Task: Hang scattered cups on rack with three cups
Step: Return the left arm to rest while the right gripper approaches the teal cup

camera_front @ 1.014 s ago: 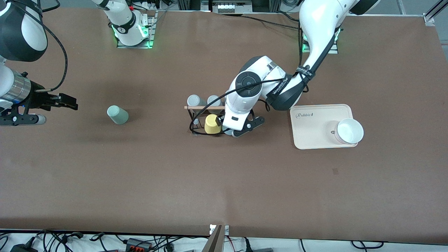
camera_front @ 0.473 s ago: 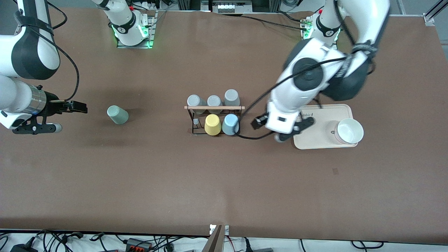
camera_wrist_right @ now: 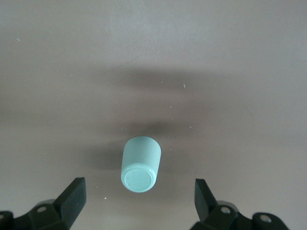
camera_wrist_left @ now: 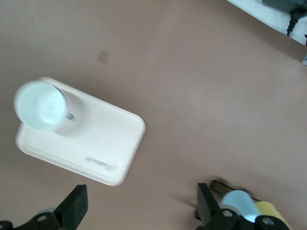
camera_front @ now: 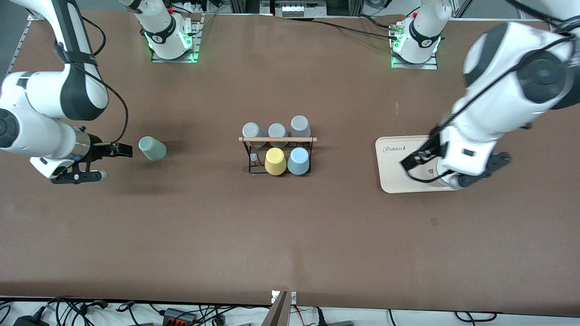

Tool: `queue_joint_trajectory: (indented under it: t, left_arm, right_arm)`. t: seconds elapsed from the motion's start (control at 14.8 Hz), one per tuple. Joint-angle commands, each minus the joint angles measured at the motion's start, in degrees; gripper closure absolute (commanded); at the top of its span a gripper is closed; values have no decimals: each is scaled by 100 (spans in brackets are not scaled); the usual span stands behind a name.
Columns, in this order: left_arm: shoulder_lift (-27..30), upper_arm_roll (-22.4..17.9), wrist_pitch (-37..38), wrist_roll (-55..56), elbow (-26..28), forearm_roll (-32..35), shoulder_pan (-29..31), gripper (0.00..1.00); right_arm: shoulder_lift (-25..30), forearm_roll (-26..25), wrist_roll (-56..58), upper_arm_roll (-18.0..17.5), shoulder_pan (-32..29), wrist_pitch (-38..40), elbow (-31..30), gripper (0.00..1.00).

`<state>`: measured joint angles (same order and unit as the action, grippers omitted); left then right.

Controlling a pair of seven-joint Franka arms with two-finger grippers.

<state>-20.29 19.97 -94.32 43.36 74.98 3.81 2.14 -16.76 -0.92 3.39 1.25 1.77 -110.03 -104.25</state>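
Observation:
My right gripper grips the cup around its closed end [camera_wrist_right: 138, 179] next, to hang the sage-green cup on the rack.
The sage-green cup [camera_front: 152, 148] rests on the table toward the right arm's end, apart from the rack. In the right wrist view its closed end [camera_wrist_right: 140, 164] faces the camera. My right gripper [camera_front: 115, 162] is open beside it, fingers wide, touching nothing [camera_wrist_right: 139, 203]. The rack [camera_front: 277, 139] stands mid-table, and the light blue cup [camera_front: 298, 160] hangs on it next to a yellow cup [camera_front: 275, 161]. My left gripper [camera_front: 455, 170] is open and empty over the beige tray [camera_front: 398, 179]. The left wrist view shows it open [camera_wrist_left: 141, 211], with the blue cup [camera_wrist_left: 240, 203] at the edge.
Three grey cups [camera_front: 277, 130] hang on the rack's row farther from the front camera. A white cup [camera_wrist_left: 41, 105] stands on the tray [camera_wrist_left: 96, 143], mostly hidden under my left hand in the front view. Cables run along the table's edges.
My left gripper let go of the light blue cup on the rack and swung away to over the tray. My right gripper moved in toward the sage-green cup.

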Motion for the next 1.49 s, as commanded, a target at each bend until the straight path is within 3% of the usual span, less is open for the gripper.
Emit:
queue_joint_trajectory:
  t: [0.0, 0.14, 0.27, 0.41, 0.61, 0.68, 1.01, 1.22, 1.42]
  left_arm:
    - [376, 121, 212, -1115, 192, 6, 732, 0]
    - [552, 306, 326, -1854, 263, -133, 1147, 0]
    - [640, 166, 484, -2260, 263, -222, 1175, 0]
    - [789, -394, 634, -2795, 263, -379, 896, 0]
    - [1262, -1879, 757, -3648, 534, -802, -62, 0]
    - [1516, -2056, 731, -3850, 779, -811, -186, 0]
    - [2335, -2067, 485, -4125, 1597, -689, -223, 0]
    - [2380, -2067, 581, -4824, 1599, -338, -214, 0]
    - [2380, -2041, 617, -4434, 1555, -328, -205, 0]
  right_arm:
    - [164, -93, -111, -19, 16, -536, -683, 0]
    - [147, -93, -119, -19, 16, -844, -1052, 0]
    - [156, -84, -119, -19, 16, -1134, -1368, 0]
    - [112, -84, -137, -19, 25, -1301, -1554, 0]
    - [6, -75, -163, -19, 130, -1504, -1686, 0]
    - [-37, -49, -172, -19, 139, -1548, -1712, 0]
    - [-222, -49, -225, -19, 175, -1706, -1774, 0]
    - [-319, -49, -242, -19, 183, -1733, -1792, 0]
    - [-354, -49, -242, -19, 174, -1759, -1818, 0]
